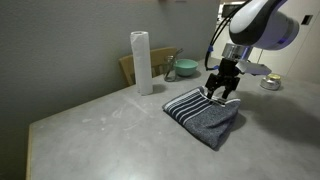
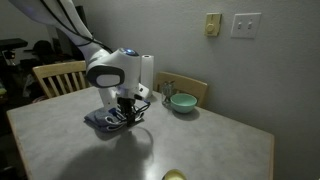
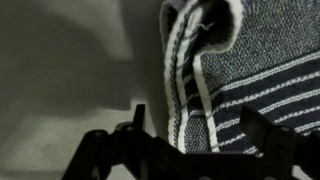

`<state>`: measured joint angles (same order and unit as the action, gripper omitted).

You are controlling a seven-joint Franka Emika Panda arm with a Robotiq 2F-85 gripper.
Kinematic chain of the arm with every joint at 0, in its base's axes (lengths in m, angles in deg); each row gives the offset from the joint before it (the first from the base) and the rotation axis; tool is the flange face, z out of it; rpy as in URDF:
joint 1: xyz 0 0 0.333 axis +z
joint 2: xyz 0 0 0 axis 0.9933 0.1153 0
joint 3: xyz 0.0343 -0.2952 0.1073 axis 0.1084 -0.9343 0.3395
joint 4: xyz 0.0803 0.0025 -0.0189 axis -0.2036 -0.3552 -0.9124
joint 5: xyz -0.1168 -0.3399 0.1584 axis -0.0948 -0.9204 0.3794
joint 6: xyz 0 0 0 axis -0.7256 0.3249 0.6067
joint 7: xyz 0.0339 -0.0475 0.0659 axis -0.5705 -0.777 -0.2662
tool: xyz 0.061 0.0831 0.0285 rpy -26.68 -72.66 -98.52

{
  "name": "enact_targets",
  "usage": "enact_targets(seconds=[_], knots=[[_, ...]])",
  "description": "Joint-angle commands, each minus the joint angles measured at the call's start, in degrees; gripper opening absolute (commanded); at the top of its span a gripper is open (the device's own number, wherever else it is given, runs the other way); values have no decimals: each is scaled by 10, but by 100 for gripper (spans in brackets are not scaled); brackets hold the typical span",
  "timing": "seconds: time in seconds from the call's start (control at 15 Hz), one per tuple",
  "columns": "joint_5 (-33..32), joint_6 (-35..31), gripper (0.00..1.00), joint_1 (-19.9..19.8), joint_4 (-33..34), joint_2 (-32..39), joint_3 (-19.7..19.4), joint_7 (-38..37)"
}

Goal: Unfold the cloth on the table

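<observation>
The cloth's striped edge (image 1: 219,99) (image 3: 196,122) lies between my fingers, down at the cloth in an exterior view. My gripper needs to close now. Closing now would hold the cloth.
The dark grey-blue cloth (image 1: 207,113) lies folded on the grey table (image 1: 100,130), with its white-striped band toward the far end. My gripper (image 1: 222,88) is down at that striped end. In the wrist view the gripper (image 3: 195,118) is open, with its two fingers on either side of the striped edge of the cloth (image 3: 235,90). The bare table (image 3: 60,70) shows to the left. In an exterior view the gripper (image 2: 123,115) hides most of the cloth (image 2: 100,121), and the table (image 2: 210,140) spreads out in front.
A tall white paper-towel roll (image 1: 141,62) stands behind the cloth; it also shows in the exterior view (image 2: 148,66). A green bowl (image 1: 186,69) (image 2: 181,102) sits near the far edge. Wooden chairs (image 2: 55,75) stand beside the table. A small yellow object (image 2: 173,176) lies at the near edge.
</observation>
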<state>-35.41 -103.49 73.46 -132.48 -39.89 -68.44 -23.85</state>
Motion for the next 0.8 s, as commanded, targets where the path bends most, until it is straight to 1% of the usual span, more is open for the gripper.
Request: enact_targets(seconds=[0.0,0.13,0.2,0.27,0.33,0.67,0.73], knots=[[0,8,77,1,-15,-15,-2,-5],[4,7,73,-2,-16,-14,1,-1],[5,7,52,-2,-16,-13,2,-1],[4,7,48,-1,-17,-13,2,-2],[4,7,42,-1,-17,-13,2,-2],[1,7,6,2,-19,-14,1,-5],[0,7,1,3,-19,-15,0,-6]])
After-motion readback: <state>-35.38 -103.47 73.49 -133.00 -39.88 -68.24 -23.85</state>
